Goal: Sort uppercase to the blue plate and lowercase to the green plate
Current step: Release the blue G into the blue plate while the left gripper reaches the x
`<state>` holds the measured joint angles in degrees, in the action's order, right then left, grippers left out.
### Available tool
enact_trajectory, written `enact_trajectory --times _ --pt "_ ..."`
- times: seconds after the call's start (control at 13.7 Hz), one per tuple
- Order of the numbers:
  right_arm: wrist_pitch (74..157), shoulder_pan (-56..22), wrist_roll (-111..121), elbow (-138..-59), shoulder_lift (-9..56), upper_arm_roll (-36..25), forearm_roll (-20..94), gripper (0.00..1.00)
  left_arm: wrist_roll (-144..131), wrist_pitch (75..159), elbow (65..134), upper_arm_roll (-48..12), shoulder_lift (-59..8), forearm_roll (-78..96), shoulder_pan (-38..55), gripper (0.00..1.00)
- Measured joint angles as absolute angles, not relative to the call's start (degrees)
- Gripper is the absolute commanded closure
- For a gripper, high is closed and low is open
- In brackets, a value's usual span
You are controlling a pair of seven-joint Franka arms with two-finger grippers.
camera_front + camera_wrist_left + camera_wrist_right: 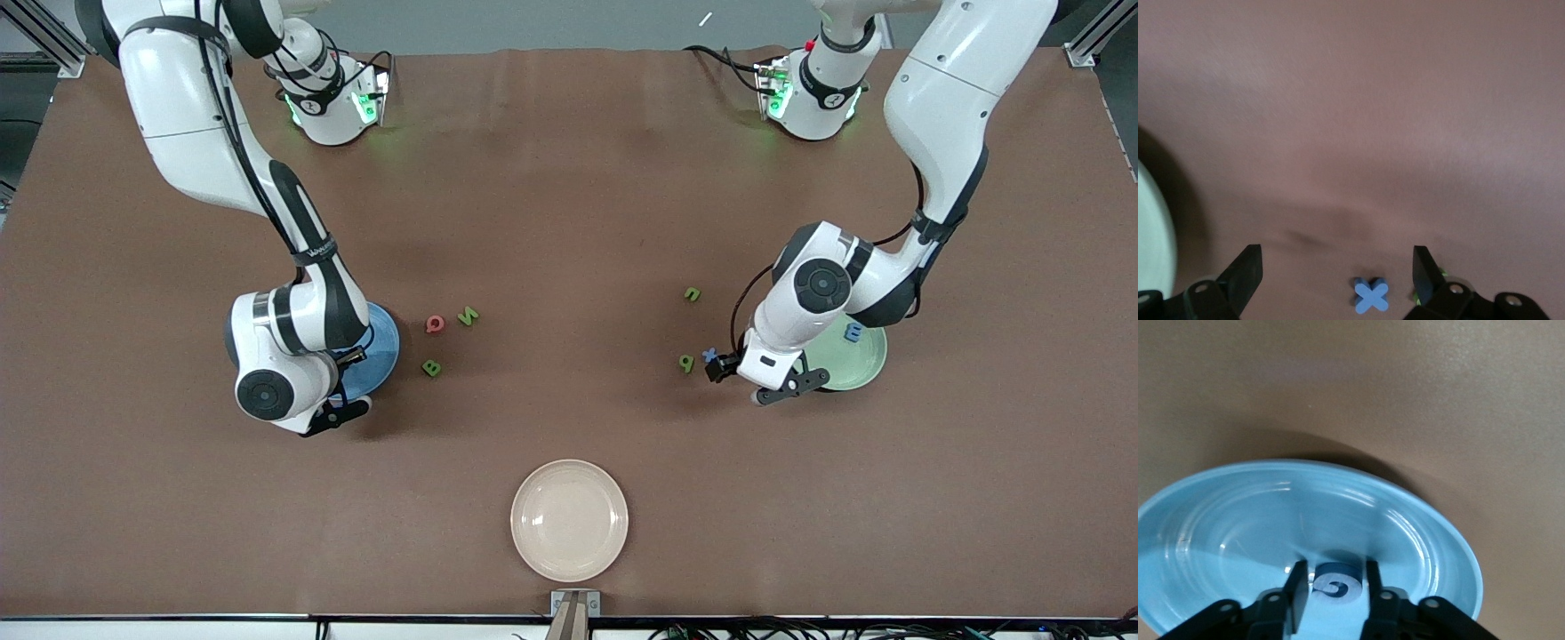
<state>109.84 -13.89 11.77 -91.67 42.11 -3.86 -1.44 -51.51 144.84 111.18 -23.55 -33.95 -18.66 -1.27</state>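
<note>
The blue x needs to be sorted onto the green plate [867, 364]. My left gripper will grip it by its crossed arms next.
My right gripper [354, 357] is low over the blue plate [384, 342], its fingers opening to release the blue G [1336, 583] into the plate. A red Q [435, 324], a green N [468, 316] and a green B [431, 367] lie beside that plate. My left gripper [718, 366] is open, low over the blue x [709, 355], which lies between its fingers [1335, 267], closer to one of them. A green p [686, 362] lies next to the x, and a green n [692, 294] lies farther from the front camera. The blue m [853, 332] lies in the green plate [867, 364].
A cream plate [569, 520] stands near the table's front edge, in the middle. The green plate's rim [1151, 233] shows beside my left gripper's finger. Both arms reach well out over the brown table.
</note>
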Motion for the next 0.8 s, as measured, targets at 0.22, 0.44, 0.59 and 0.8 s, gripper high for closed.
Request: enact_trajectory --times 0.22,0.44,0.59,0.8 --pt "102.54 -14.02 11.5 -88.0 41.28 -3.87 -1.4 0.0 -51.64 144.72 111.47 -23.55 -35.26 -18.86 0.52 0.17" --pt "92.53 -14.03 9.99 -80.9 40.01 -3.7 -0.91 0.0 -51.79 144.7 112.14 -23.49 -35.96 -21.2 0.84 0.19" --pt "91.07 -14.16 3.36 -78.95 39.37 -3.48 3.11 0.0 -51.79 144.7 112.25 -23.46 -36.12 -21.32 0.84 0.23" --pt "94.07 -15.91 -11.01 -77.46 39.24 -3.22 6.6 0.0 -51.79 144.7 112.35 -23.48 -36.16 -21.35 1.1 0.34"
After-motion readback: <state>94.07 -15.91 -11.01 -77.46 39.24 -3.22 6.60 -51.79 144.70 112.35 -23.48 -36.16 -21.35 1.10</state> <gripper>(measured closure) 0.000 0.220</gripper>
